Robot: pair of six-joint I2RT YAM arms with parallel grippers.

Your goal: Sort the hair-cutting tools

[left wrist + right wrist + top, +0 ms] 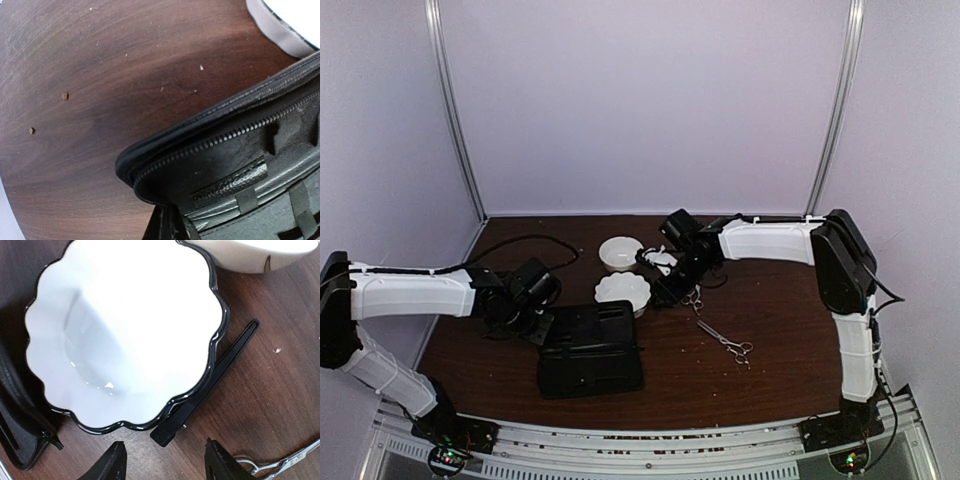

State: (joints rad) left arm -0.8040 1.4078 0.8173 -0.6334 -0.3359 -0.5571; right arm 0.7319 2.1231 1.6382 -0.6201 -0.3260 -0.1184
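Observation:
The right gripper picks up the thin black stick tool by its near end (167, 431) next. That leaves its length free to hand over to my left gripper.
A thin black stick tool (210, 382) lies on the table against the right rim of the scalloped white bowl (125, 330). My right gripper (165, 462) is open just short of the stick's near end, one finger on each side, touching nothing. One pair of silver scissors (693, 298) lies just right of that gripper, and its ring shows in the right wrist view (280, 465). A second pair (727, 343) lies nearer the front. My left gripper (165, 225) has its fingers together at the left corner of the black case (235, 150). No second black stick shows.
A round white bowl (620, 252) stands behind the scalloped bowl (622, 290). The open black case (590, 350) lies at front centre. A black cable (520, 245) runs across the back left of the brown table.

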